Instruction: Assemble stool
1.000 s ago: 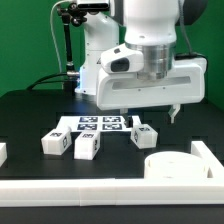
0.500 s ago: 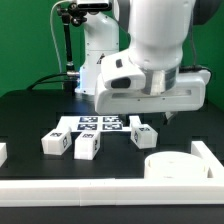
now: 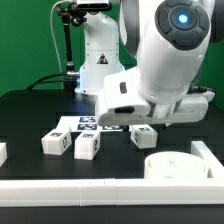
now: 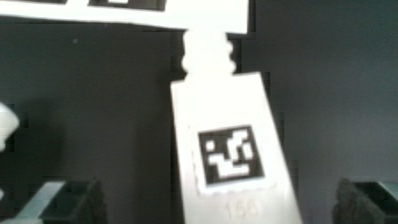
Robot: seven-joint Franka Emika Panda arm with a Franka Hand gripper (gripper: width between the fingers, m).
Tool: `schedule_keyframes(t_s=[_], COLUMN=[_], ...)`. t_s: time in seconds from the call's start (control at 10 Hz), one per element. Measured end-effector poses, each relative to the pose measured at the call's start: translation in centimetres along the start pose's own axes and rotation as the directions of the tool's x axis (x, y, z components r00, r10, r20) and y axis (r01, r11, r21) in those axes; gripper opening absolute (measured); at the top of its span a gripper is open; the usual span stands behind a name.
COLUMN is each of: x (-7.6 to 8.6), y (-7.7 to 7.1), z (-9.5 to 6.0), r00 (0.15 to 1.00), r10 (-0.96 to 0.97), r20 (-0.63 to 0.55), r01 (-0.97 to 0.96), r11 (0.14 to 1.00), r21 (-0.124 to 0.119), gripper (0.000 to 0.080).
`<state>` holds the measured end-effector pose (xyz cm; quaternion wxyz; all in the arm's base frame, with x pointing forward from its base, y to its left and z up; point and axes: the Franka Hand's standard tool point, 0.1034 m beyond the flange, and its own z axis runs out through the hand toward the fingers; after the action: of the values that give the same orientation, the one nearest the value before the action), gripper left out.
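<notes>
The robot's fingers are above the white leg block [image 3: 144, 137] with black table between them, so they would miss the block if they closed now. The gripper should lower first and then close on the block.
Three white leg blocks with marker tags lie on the black table in the exterior view: one at the left [image 3: 55, 142], one in the middle [image 3: 87, 146], one at the right [image 3: 143, 137]. The round white seat [image 3: 172, 165] lies at the front right. My gripper [image 4: 214, 203] is open, and its two dark fingers [image 4: 54, 200] stand on either side of a long white leg block [image 4: 217, 130] without touching it. In the exterior view the tilted hand hangs over the right leg block and hides the fingertips.
The marker board [image 3: 95, 124] lies behind the leg blocks and shows in the wrist view [image 4: 169, 12] beyond the leg's end. White border rails run along the front [image 3: 100, 190] and the right [image 3: 205, 152]. A white shape [image 4: 9, 125] sits at the wrist view's edge.
The arm has swung and tilted, and the hand has come lower over the right leg block. The leg blocks and the seat have not moved.
</notes>
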<state>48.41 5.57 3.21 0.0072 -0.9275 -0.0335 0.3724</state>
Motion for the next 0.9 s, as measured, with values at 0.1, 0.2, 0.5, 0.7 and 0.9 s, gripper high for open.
schedule_keyframes(t_s=[0.1, 0.2, 0.5, 0.7, 0.9], x=[0.0, 0.0, 0.0, 0.7, 0.2], y=[0.2, 0.1, 0.0, -0.4, -0.4], z=[-0.1, -0.1, 0.4, 0.4, 0.9], r00=[1.000, 1.000, 1.000, 0.999, 0.988], r10=[-0.016, -0.017, -0.014, -0.021, -0.022], r20=[-0.003, -0.002, 0.024, 0.049, 0.151], r01=[0.016, 0.017, 0.014, 0.022, 0.023], r11=[1.000, 1.000, 1.000, 1.000, 1.000], r21=[0.003, 0.002, -0.008, -0.011, -0.006], gripper=[0.0649, 0.0649, 0.0649, 0.0649, 0.0649])
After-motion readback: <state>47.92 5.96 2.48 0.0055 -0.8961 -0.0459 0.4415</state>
